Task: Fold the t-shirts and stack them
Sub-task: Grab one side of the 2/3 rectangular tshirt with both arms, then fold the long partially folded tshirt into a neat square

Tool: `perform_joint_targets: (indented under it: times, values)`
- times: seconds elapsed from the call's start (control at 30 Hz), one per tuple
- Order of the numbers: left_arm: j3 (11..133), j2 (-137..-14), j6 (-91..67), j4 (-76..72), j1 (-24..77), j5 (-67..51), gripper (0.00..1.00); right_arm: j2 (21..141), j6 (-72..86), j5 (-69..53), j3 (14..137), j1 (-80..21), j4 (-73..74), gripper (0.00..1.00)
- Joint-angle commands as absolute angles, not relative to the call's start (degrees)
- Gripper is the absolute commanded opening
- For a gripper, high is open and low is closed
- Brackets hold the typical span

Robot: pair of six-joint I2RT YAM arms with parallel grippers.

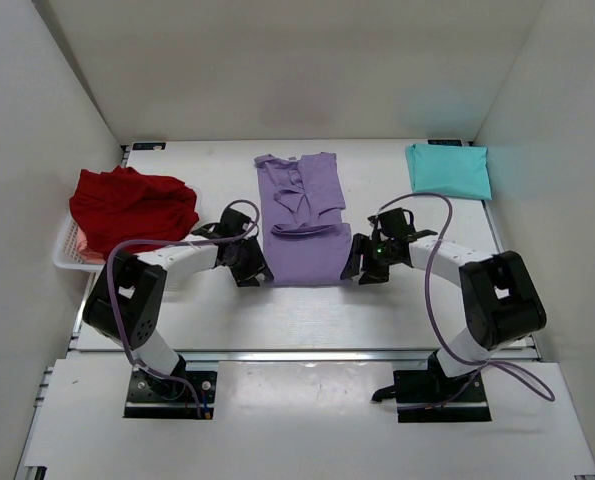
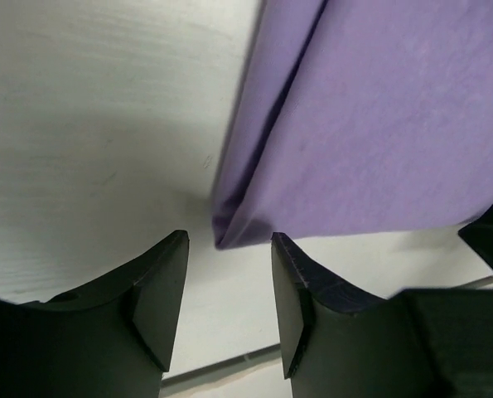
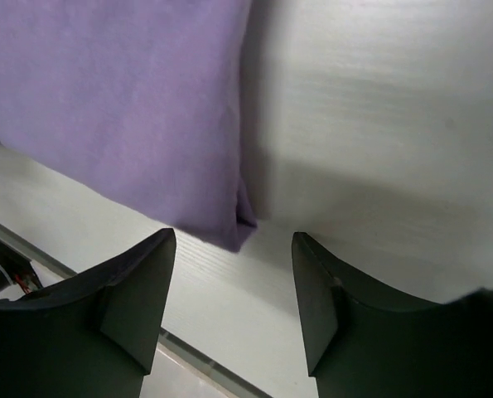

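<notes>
I should next use my left gripper to grab the lavender-purple t-shirt (image 1: 302, 220) by its near folded corner (image 1: 269, 283), opposite the right gripper's corner. Then I can fold the near edge toward the collar.
A lavender-purple t-shirt (image 1: 302, 220) lies flat in a long strip mid-table, sleeves folded in, collar at the far end. My left gripper (image 1: 255, 272) is open at the shirt's near-left corner (image 2: 229, 235), which lies just beyond the fingertips. My right gripper (image 1: 353, 266) is open at the near-right corner (image 3: 239, 228), also just beyond the tips. Neither holds cloth. A teal t-shirt (image 1: 449, 170) lies folded at the far right. A deep red t-shirt (image 1: 132, 205) is bunched in the basket at the left.
A white slotted basket (image 1: 67, 252) stands at the table's left edge under the red shirt. White walls close the table on three sides. A metal rail (image 1: 307, 354) runs along the near edge by the arm bases.
</notes>
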State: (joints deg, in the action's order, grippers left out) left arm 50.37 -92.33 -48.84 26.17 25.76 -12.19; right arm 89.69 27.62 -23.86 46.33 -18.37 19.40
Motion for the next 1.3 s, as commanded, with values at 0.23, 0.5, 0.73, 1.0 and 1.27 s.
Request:
perform_joint_targets:
  times: [0.23,0.5,0.73,1.0,1.27]
  values:
    - [49.8,-95.6,-55.2,14.2,28.6,-7.4,0.26,97.5,30.1,-26.4,49.7,-20.9,13.4,0.42]
    - [44.2,-80.0,-54.9,21.6,28.9,-8.0,0.0,85.6,26.2,-22.2,53.7,-23.1,26.1,0.0]
    - [36.2,-61.3,-55.6,32.5,30.0,-8.9,0.0,75.5,24.7,-26.4,48.2,-22.1,30.5,0.0]
    - [25.9,-48.8,-63.3,37.3,34.9,-12.7,0.0,70.1,28.0,-32.5,37.8,-29.8,32.9,0.0]
    - [37.6,-53.2,-56.0,43.6,31.4,-12.7,0.0,70.7,23.7,-34.9,44.2,-25.1,40.4,0.0]
